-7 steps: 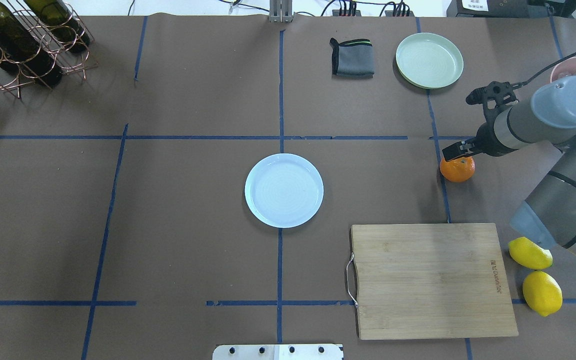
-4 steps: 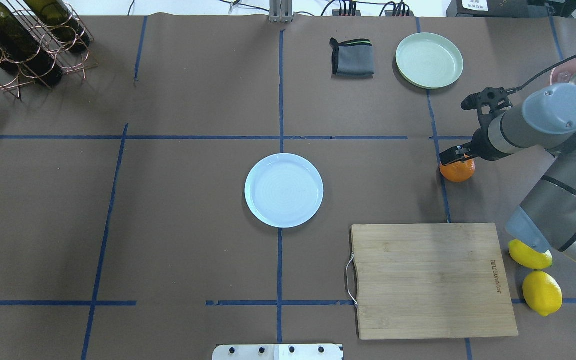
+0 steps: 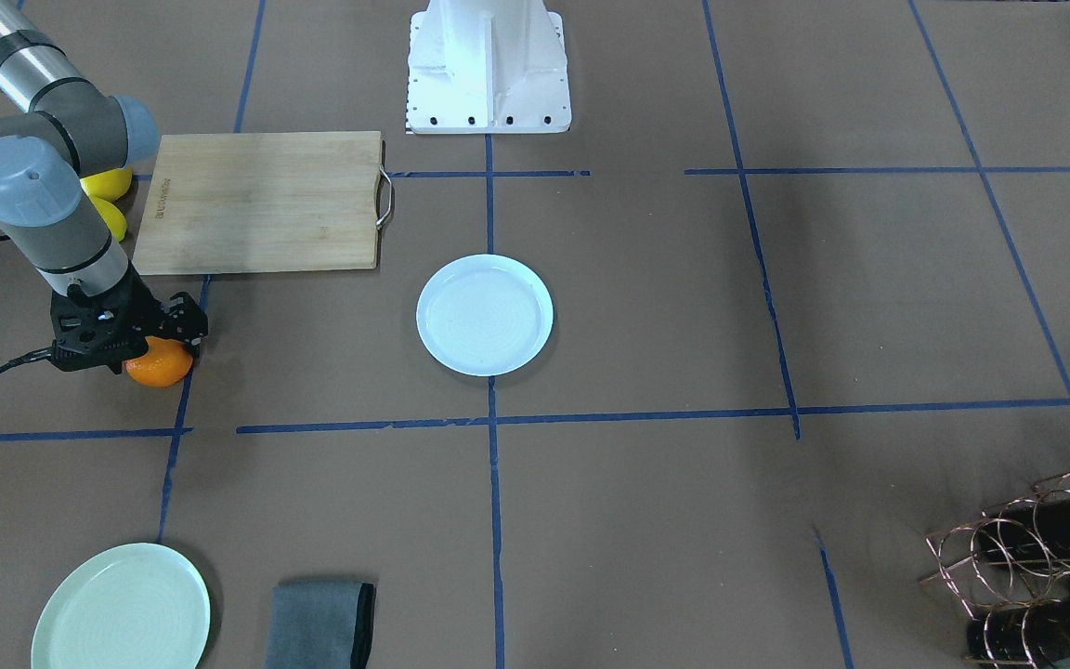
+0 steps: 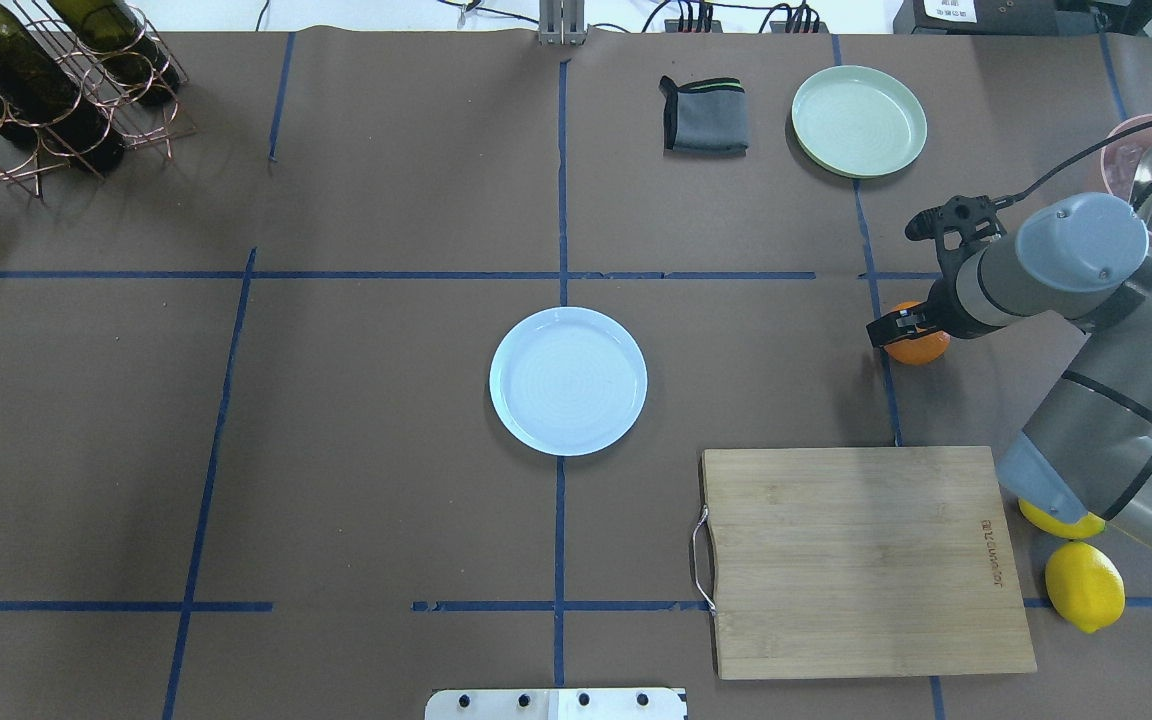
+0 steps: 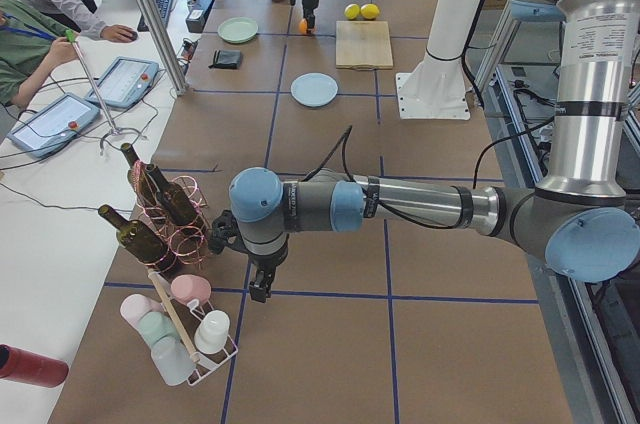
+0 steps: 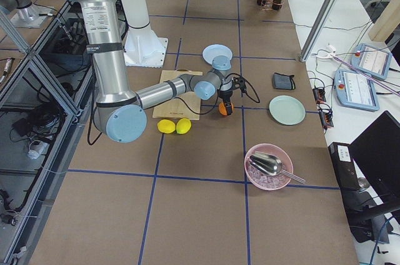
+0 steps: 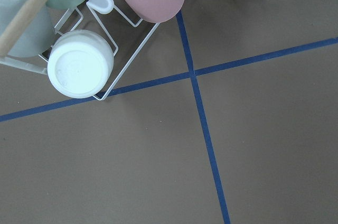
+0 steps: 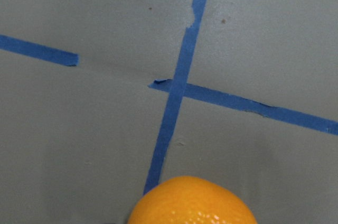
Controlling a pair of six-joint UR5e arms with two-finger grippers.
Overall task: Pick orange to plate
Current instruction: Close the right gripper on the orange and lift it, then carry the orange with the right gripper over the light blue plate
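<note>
My right gripper will next grab the orange around its round body (image 3: 152, 368) to bring it to the plate (image 3: 484, 314).
The orange (image 4: 920, 347) lies on the brown table at the right, on a blue tape line; it also shows in the front view (image 3: 162, 365) and at the bottom of the right wrist view (image 8: 193, 204). My right gripper (image 4: 904, 325) hangs directly over it, open, its black fingers straddling the fruit's top (image 3: 140, 342). The bluish-white plate (image 4: 568, 380) sits bare at the table's centre, well to the left of the orange. My left gripper (image 5: 258, 289) hovers over the table's far left end near a cup rack; whether it is open or shut cannot be told.
A wooden cutting board (image 4: 861, 560) lies in front of the orange, with two lemons (image 4: 1084, 585) beside it under my right arm. A mint-green plate (image 4: 858, 120), a grey cloth (image 4: 704, 115) and a pink bowl (image 4: 1121, 150) with a scoop stand at the back. A wine rack (image 4: 46, 80) fills the back left.
My right gripper has shifted a little left and come down over the orange, covering more of it. The orange and the plate have stayed put.
</note>
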